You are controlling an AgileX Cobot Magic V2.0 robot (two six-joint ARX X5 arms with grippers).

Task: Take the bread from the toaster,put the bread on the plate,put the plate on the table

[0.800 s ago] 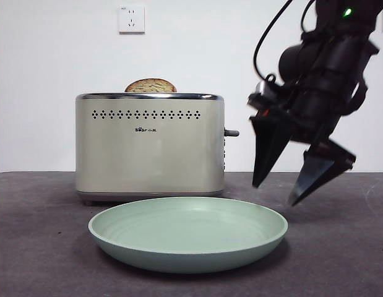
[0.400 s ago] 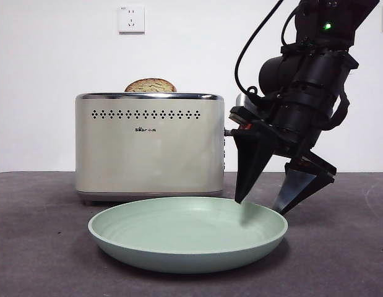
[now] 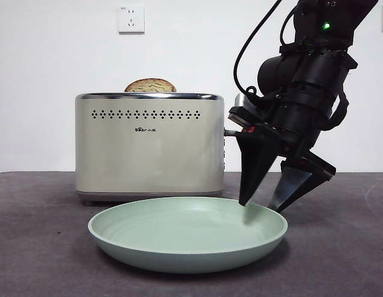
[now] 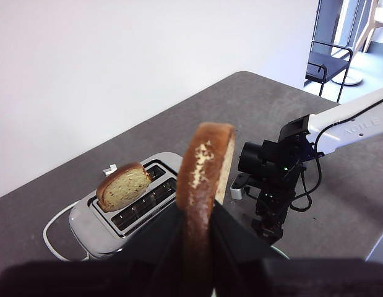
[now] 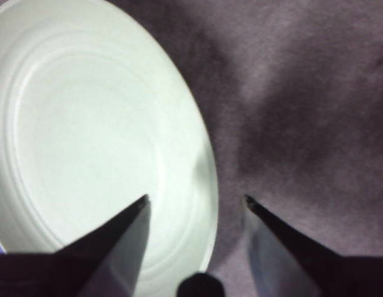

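Next, my right gripper grabs the plate by its rim (image 3: 283, 226), so that the pale green plate's flat middle (image 3: 185, 230) stays free for the bread.
High above the table, my left gripper (image 4: 195, 218) is shut on the bread (image 4: 203, 170), a thick brown-crusted slice seen edge-on. Below it stands the cream toaster (image 4: 114, 218) (image 3: 148, 148), with another slice (image 4: 123, 185) (image 3: 150, 85) sticking out of one slot. The pale green plate (image 3: 188, 247) (image 5: 86, 124) lies on the table (image 3: 36, 247) in front of the toaster. My right gripper (image 3: 262, 204) (image 5: 196, 203) is open and straddles the plate's right rim, one jaw over the inside and the other outside it. The left gripper is out of the front view.
A white cable (image 4: 52, 238) loops from the toaster's far end. A wall socket (image 3: 131, 18) sits on the white wall behind. Bare table (image 5: 315, 111) lies to the right of the plate. A chair (image 4: 330, 65) stands beyond the table's far corner.
My right gripper has come down and to the left, from beside the plate to its right rim, and its jaws have narrowed a little. Toaster and plate have not moved.
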